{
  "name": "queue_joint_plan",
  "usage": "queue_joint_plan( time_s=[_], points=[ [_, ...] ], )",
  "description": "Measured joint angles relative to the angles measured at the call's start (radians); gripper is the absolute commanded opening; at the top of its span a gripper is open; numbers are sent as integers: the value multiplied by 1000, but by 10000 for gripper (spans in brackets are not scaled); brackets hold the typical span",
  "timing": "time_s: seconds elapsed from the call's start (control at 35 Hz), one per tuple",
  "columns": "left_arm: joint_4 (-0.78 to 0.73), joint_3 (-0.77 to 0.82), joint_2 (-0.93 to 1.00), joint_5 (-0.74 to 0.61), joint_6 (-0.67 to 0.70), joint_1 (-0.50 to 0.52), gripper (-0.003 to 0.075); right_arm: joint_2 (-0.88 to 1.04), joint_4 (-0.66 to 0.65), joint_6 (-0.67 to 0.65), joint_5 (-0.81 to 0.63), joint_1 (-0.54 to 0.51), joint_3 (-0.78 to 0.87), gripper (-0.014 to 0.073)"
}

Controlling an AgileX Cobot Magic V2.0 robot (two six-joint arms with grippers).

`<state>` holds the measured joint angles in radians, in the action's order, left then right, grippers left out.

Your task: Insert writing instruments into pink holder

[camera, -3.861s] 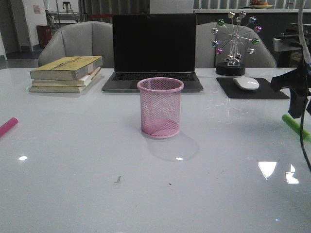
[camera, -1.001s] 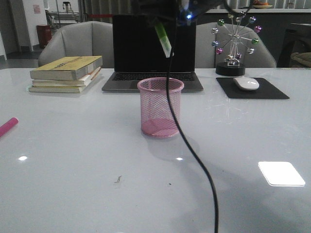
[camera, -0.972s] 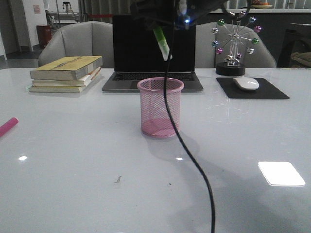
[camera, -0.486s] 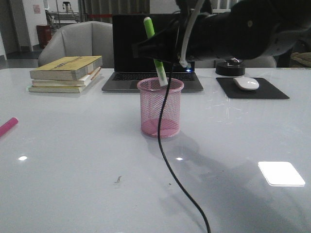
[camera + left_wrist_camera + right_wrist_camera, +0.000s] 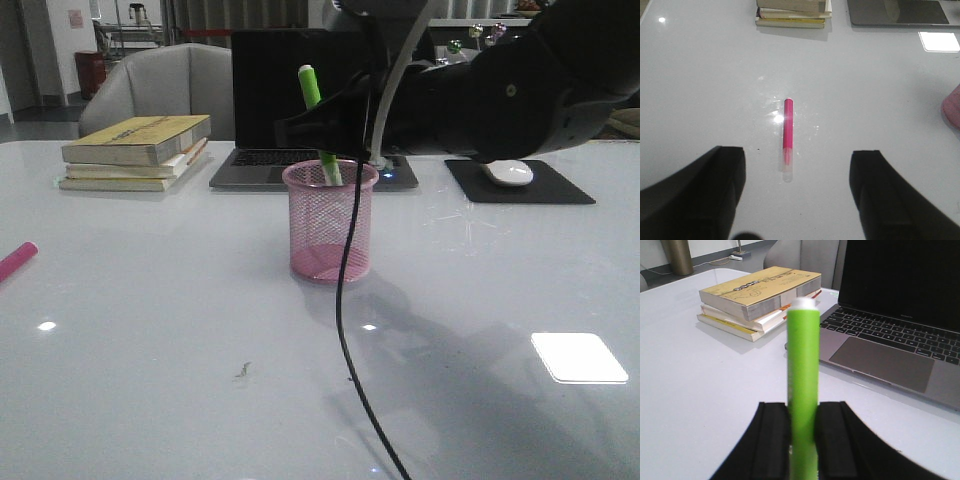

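Note:
The green marker's lower end [image 5: 331, 173] reaches down inside the pink mesh cup [image 5: 318, 230], where the marker would rest, so my right gripper is ready to open now.
The pink mesh holder [image 5: 331, 222] stands mid-table in front of the laptop. My right gripper [image 5: 322, 125] is shut on the lime green marker [image 5: 314, 110], just above the holder's rim; the marker leans slightly, its lower end down inside the cup and its whitish tip up. The right wrist view shows the green marker [image 5: 802, 385] pinched between both black fingers [image 5: 774, 445]. The hot pink marker [image 5: 787, 132] lies flat on the table ahead of my open left gripper [image 5: 797, 170]; its end shows at the table's left edge [image 5: 15, 261] in the front view.
A stack of books [image 5: 137, 150] sits back left, a laptop [image 5: 305, 105] behind the holder, a mouse [image 5: 510, 173] on a black pad back right. A black cable [image 5: 345, 330] hangs from the right arm in front of the holder.
The right arm has carried the green marker over from the table's right and lowered it, so its lower end now sits inside the holder. The pink marker has not moved.

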<state>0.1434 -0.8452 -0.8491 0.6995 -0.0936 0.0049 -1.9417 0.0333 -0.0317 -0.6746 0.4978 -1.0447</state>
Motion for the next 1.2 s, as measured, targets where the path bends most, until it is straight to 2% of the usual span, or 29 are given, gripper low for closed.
queue_joint_plan(
  time_s=[0.17,0.29,0.54,0.69,0.83,0.97,1.2],
  points=[
    [0,0,0,0,0,0,499,0,-4,0,5,0,0,311],
    [0,0,0,0,0,0,500,0,-4,0,24,0,0,365],
    [0,0,0,0,0,0,499,0,-4,0,72,0,0,359],
    [0,0,0,0,0,0,499,47,-4,5,162,0,0,199],
    [0,0,0,0,0,0,499,198,-4,59,305,-19,0,197],
    [0,0,0,0,0,0,499,363,-4,75,472,-99,0,197],
    [0,0,0,0,0,0,499,630,-13,78,838,-335,0,197]
  ],
)
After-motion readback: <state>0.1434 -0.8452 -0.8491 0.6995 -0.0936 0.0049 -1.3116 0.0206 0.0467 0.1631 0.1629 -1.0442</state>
